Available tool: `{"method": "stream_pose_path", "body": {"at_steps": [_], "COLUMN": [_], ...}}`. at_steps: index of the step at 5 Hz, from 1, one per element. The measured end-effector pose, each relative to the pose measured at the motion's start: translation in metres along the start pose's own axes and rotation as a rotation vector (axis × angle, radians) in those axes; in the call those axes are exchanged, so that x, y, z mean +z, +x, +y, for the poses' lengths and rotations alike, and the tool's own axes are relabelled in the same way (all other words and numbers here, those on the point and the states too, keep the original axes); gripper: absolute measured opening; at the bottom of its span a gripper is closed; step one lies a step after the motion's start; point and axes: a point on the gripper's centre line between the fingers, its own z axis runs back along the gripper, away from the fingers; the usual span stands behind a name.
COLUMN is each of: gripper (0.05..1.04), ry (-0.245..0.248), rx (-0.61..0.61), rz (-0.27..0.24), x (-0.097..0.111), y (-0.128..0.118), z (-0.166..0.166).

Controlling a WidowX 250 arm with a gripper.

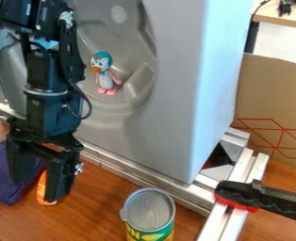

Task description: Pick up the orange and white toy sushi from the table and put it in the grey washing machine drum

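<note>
The orange and white piece should go in the grey hollow beside the toy penguin point(104, 74), so my gripper will grab the piece by its orange body next to place it there.
The gripper point(37, 189) hangs at the lower left, pointing down, its two fingers spread apart. Partly hidden behind its right finger is an orange and white object point(42, 187) on the wooden table; whether they touch, I cannot tell. A dark purple cloth point(12, 175) lies behind and to the left of the left finger. To the right of the gripper, near the front edge of the view, stands a can point(149, 212) with a metal top and a green and yellow label. A toy penguin point(104, 74) with a blue head stands upright in the grey molded recess.
A tall grey block point(187, 99) with the molded recess rises behind the table point(97, 202). Metal rails point(147, 178) run along its base. At the right, a black and red tool handle point(264, 197) crosses a rail, with a cardboard panel point(273, 103) behind.
</note>
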Motion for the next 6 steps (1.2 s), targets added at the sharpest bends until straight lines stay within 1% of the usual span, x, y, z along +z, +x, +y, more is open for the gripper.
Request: {"method": "stream_pose_path", "body": {"at_steps": [1,2,3,4,5,6], "gripper": [1.000,1.000,1.000,1.000,1.000,1.000], "ry": [-0.002,0.040,0.079,0.087,0.036,0.010], "rx": [0.002,0.062,0.176,0.239,0.286,0.298], "rz": [0.009,-0.085,-0.150,-0.081,-0.039,-0.059], "x": [-0.003,-0.010,-0.025,-0.046,-0.065,-0.067], "y": [0.000,0.011,0.022,0.031,0.046,0.058], "z": [0.000,0.017,0.034,0.046,0.063,0.065]}}
